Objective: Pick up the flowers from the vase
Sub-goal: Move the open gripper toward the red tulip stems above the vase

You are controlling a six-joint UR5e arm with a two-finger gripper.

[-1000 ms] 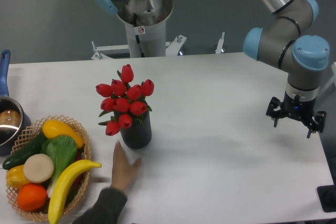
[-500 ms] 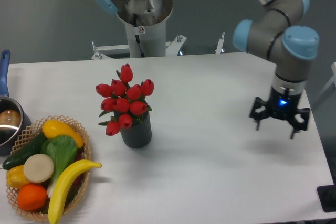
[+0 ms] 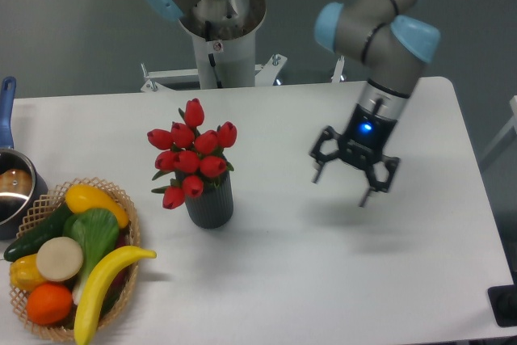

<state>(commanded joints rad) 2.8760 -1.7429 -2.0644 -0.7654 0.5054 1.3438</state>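
Note:
The stems just below the red tulip buds are the part my gripper should grab next, so that it can lift the flowers out of the dark ribbed vase.
The flowers, a bunch of red tulip buds with small green leaves, stand upright in the vase, a dark grey ribbed cylinder left of the table's middle. My gripper hangs above the table to the right of the flowers, well apart from them. Its fingers are spread open and hold nothing.
A woven basket with a banana, a cucumber, an orange and other fruit sits at the front left. A pot with a blue handle is at the left edge. The robot's base stands behind the table.
My gripper has moved left from the table's right edge toward the flowers. A person's hand that lay next to the vase a second ago is gone.

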